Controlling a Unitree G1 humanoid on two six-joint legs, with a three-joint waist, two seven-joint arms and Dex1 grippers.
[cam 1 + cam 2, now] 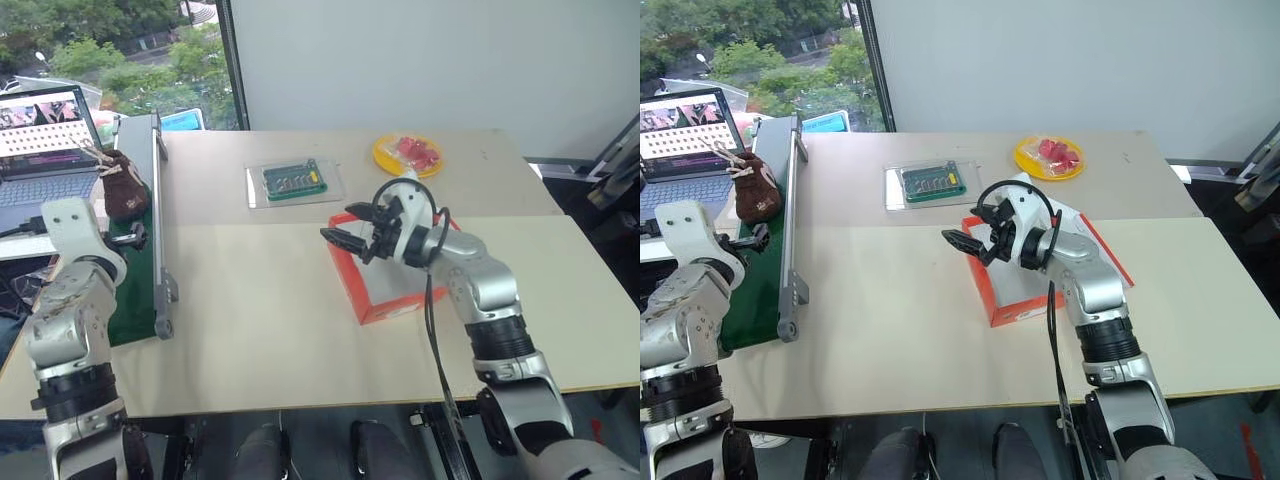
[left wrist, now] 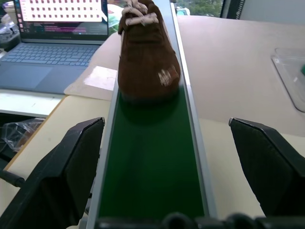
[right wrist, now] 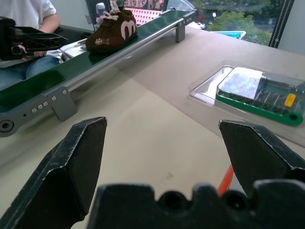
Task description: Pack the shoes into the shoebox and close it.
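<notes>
I should move my left gripper toward the shoe's toe before closing on it, as green belt shows between my fingers and the toe in the left wrist view.
One dark brown shoe (image 2: 145,52) with beige laces stands on the green conveyor belt (image 1: 135,285) at the table's left edge, toe toward me. My left gripper (image 2: 164,125) hovers level over the near part of the belt. It is open, and the shoe lies a short way beyond its fingertips. The orange-red shoebox (image 1: 392,311) lies at the table's middle right with its white inside showing. My right gripper (image 1: 348,236) hangs open and empty over the box's left rim, pointing left toward the belt. The right arm covers much of the box.
A clear tray with a green case of screwdriver bits (image 1: 292,181) lies behind the box, and a yellow plate (image 1: 408,153) with red pieces sits farther back. An open laptop (image 1: 45,130) stands left of the belt. A seated person's arm (image 3: 45,21) shows beyond the conveyor.
</notes>
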